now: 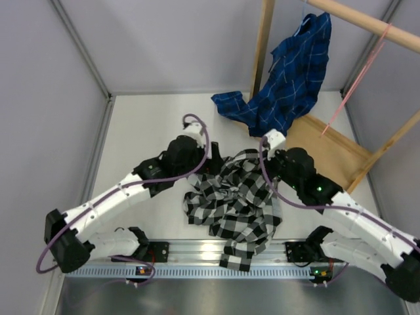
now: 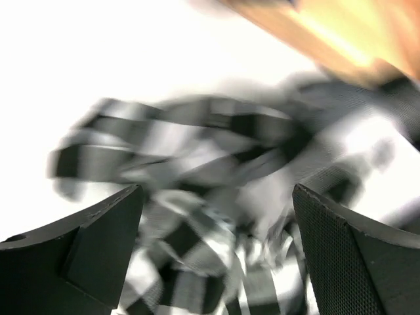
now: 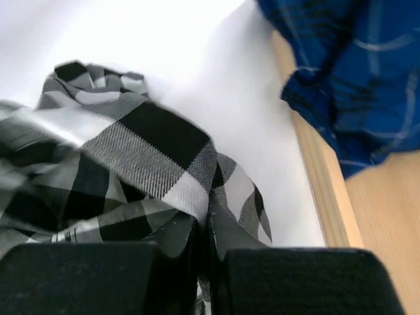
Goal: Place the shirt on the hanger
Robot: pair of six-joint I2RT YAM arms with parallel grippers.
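The crumpled shirt needs to be spread for the hanger [image 1: 356, 79]. My left gripper should next grab the shirt by its far edge [image 1: 227, 163], opposite the right gripper's fold.
The black-and-white check shirt [image 1: 236, 200] lies crumpled on the white table between my two arms, its lower end hanging over the near rail. My left gripper [image 1: 207, 164] is at the shirt's left upper edge. In the blurred left wrist view it [image 2: 216, 197] is open, with the shirt [image 2: 197, 262] below and between the fingers. My right gripper [image 1: 266, 165] is at the shirt's right upper edge. In the right wrist view it [image 3: 205, 226] is shut on a fold of the shirt [image 3: 144, 157]. The pink wire hanger [image 1: 356, 79] hangs from the wooden rod at the far right, apart from both grippers.
A blue plaid shirt [image 1: 295, 72] hangs from the wooden rod [image 1: 367, 23], its tail on the table; it also shows in the right wrist view [image 3: 354, 79]. The rack's wooden base [image 1: 331, 147] and upright post [image 1: 262, 46] stand at the back right. Grey walls enclose the table.
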